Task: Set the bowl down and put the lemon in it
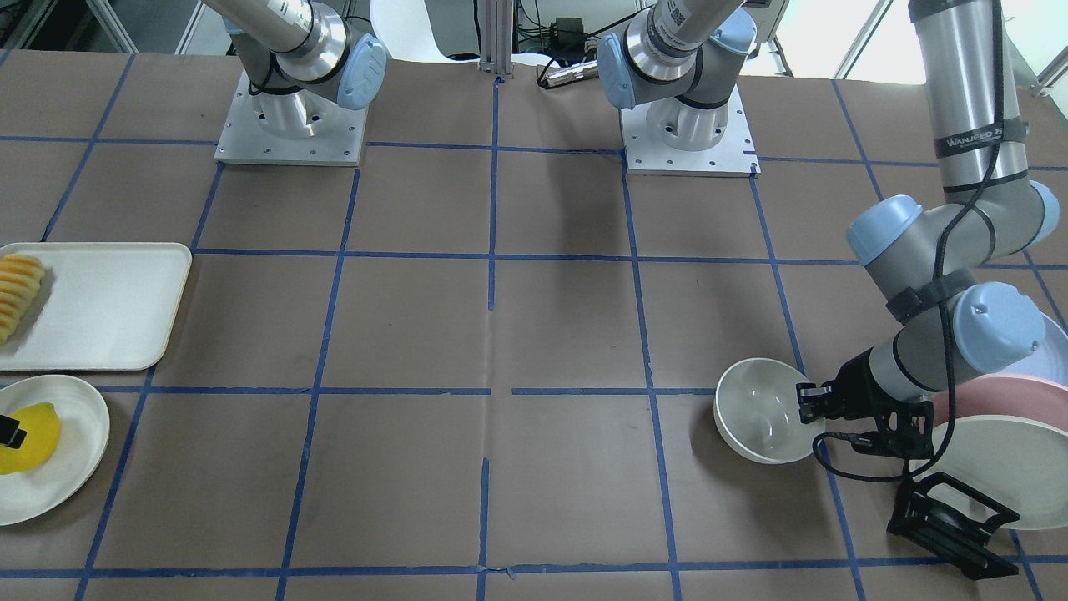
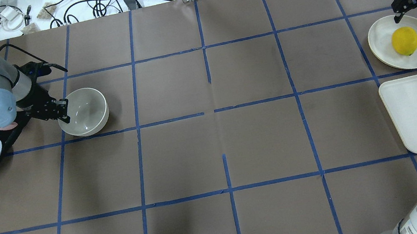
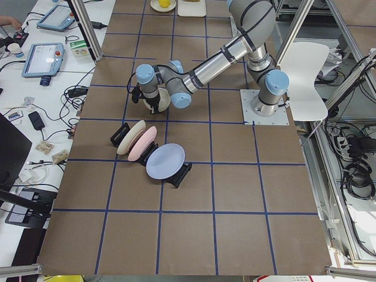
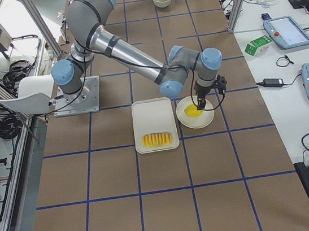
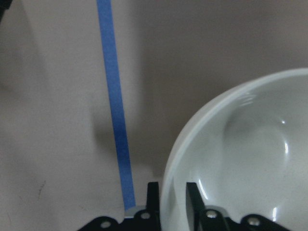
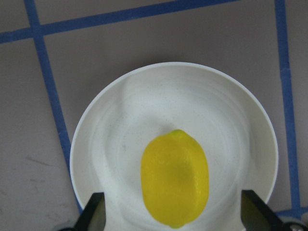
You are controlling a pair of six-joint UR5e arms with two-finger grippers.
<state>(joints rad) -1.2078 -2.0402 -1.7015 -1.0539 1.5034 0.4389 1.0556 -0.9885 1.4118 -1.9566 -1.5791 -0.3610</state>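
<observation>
My right gripper needs to put the lemon in the bowl (image 1: 758, 411), so next it should take hold of the yellow lemon's plump middle (image 1: 28, 441).
The off-white bowl (image 2: 84, 110) sits low over the table on my left side, also seen in the front view (image 1: 763, 413). My left gripper (image 2: 62, 109) is shut on the bowl's rim; in the left wrist view one finger is inside and one outside the bowl (image 5: 240, 159). The yellow lemon (image 2: 404, 41) lies on a flat cream plate (image 2: 381, 37) at the far right. My right gripper (image 2: 414, 12) is open just above it, its fingers (image 6: 94, 211) spread on either side of the lemon (image 6: 174, 175).
A cream tray (image 1: 108, 309) with a single ridged, golden bread roll (image 1: 18, 292) lies beside the lemon's plate. A black rack (image 1: 951, 517) holding cream, pink and blue plates (image 3: 147, 153) stands just behind my left gripper. Blue tape lines grid the brown table.
</observation>
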